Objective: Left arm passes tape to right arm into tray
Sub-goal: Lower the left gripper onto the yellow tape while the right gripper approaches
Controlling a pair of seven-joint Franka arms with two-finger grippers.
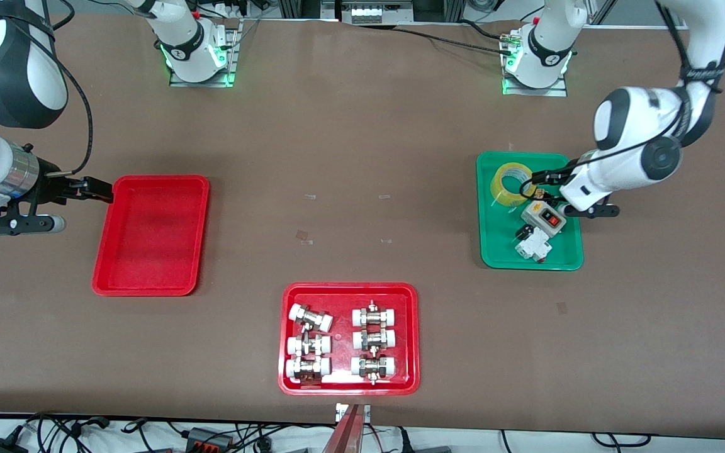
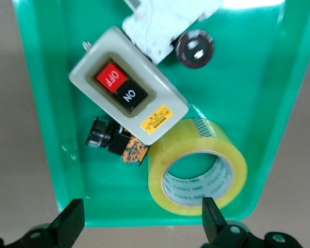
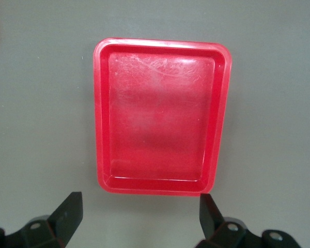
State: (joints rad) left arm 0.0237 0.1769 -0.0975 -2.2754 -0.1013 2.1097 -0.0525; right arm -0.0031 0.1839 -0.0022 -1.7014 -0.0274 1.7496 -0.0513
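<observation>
I will grab the yellow tape by its ring wall with my left gripper next. Then I will pass it over for the plain red tray.
The yellow tape lies flat in the green tray, in the corner nearest the robots' bases, toward the right arm's end. My left gripper hangs open above that end of the green tray. Its fingers straddle the tray's rim, one fingertip close by the roll, and it holds nothing. The plain red tray is bare inside. Beside that tray's rim, over the table at the right arm's end, my right gripper hangs open and holds nothing.
The green tray also holds a grey ON/OFF switch box, a white part and a small black part. A wider red tray of white-capped metal fittings stands near the front camera.
</observation>
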